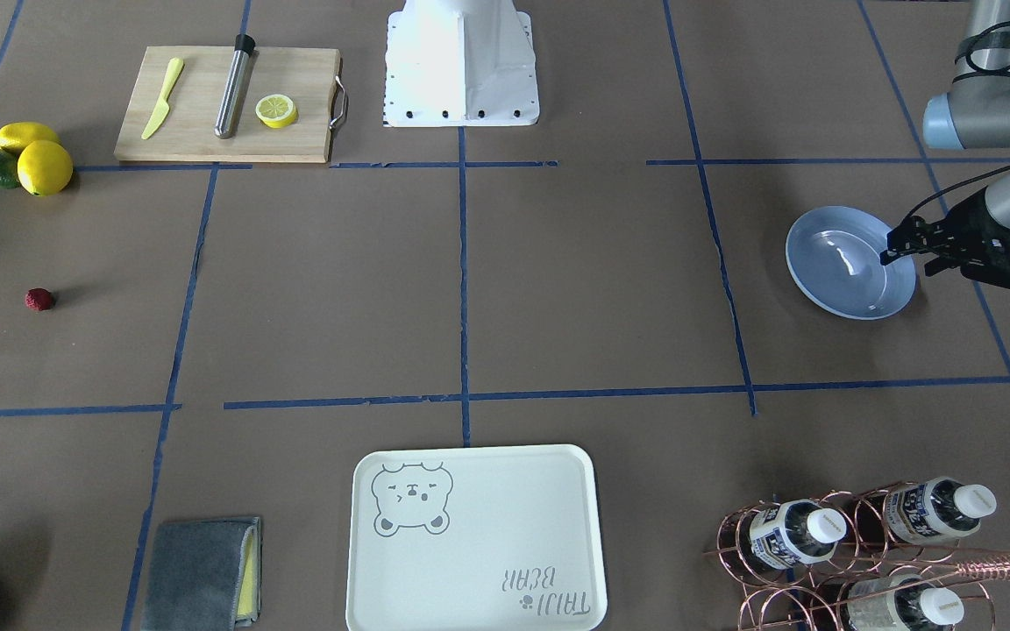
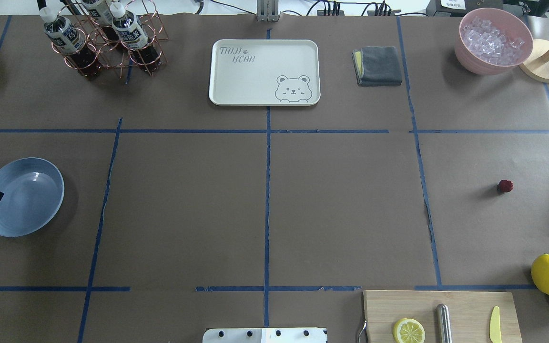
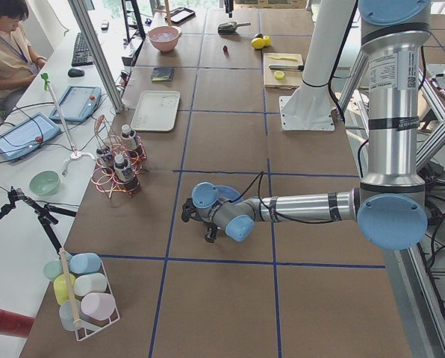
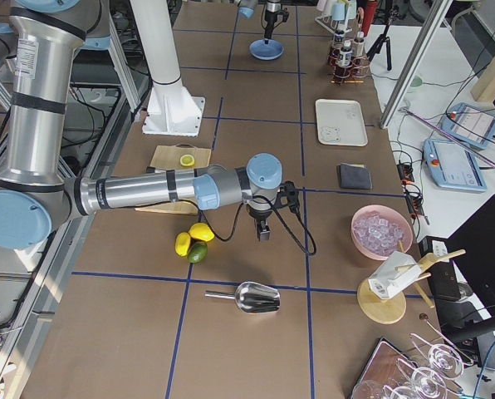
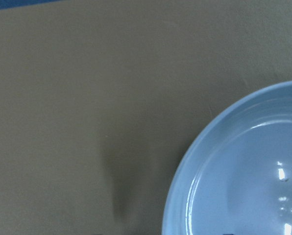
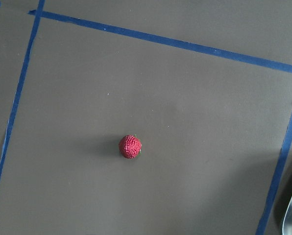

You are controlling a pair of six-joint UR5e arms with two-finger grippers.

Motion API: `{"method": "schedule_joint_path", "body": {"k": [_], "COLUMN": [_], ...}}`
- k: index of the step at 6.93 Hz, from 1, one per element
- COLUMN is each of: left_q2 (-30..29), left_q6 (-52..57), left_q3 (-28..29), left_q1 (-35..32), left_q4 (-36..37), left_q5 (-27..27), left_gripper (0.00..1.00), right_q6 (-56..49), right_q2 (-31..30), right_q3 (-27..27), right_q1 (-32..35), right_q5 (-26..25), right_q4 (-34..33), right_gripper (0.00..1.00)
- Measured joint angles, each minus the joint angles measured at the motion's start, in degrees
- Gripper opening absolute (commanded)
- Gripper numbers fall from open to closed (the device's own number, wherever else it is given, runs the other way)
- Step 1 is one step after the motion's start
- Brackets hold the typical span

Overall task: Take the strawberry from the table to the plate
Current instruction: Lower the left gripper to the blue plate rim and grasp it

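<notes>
The plate's hollow middle point(image 1: 846, 261) should stay free for the strawberry, so my left gripper should next take hold of the plate's outer rim.
The strawberry point(image 1: 40, 300) is a tiny dark-red bumpy berry lying alone on the brown table point(image 1: 558, 289). It also shows far right in the overhead view point(image 2: 505, 186) and centred in the right wrist view point(image 6: 130, 146). The light-blue plate point(image 1: 829, 272) sits at the opposite end of the table point(image 2: 26, 200) and holds nothing. My left gripper point(image 1: 891, 246) hovers over the plate's outer rim, fingers apart, holding nothing. My right gripper point(image 4: 264, 229) points down above the strawberry's area; it appears in the exterior right view and at the top edge of the exterior left view, wide open and holding nothing.
A cutting board point(image 1: 295, 131) carries a yellow knife, a steel rod and a lemon half. Two lemons and an avocado point(image 1: 23, 158) lie beside the board. The bear tray point(image 1: 474, 539), grey cloth point(image 1: 202, 570), bottle rack point(image 1: 856, 552) and ice bowl point(image 2: 493, 40) line the far edge. A metal scoop point(image 4: 247, 297) lies beyond the lemons.
</notes>
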Motion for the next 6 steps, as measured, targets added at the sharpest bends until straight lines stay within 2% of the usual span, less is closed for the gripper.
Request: {"method": "schedule_joint_path", "body": {"k": [4,6], "left_q2": [-1.61,-5.19], "left_q6": [-3.01,-16.37], "left_q3": [-1.82,-7.44], "left_q1": [0.46,1.52], "left_q4": [0.02,0.03], "left_q5": [-0.43,-2.05], "left_gripper": [0.0,0.0], "right_q6": [-0.04,-0.06], "right_q2": [1.52,1.48], "right_q3": [0.03,0.04], "right_q1": [-0.6,-0.64], "right_q5": [-0.16,-0.17], "right_q4": [-0.09,-0.03], "right_gripper": [1.0,1.0]}}
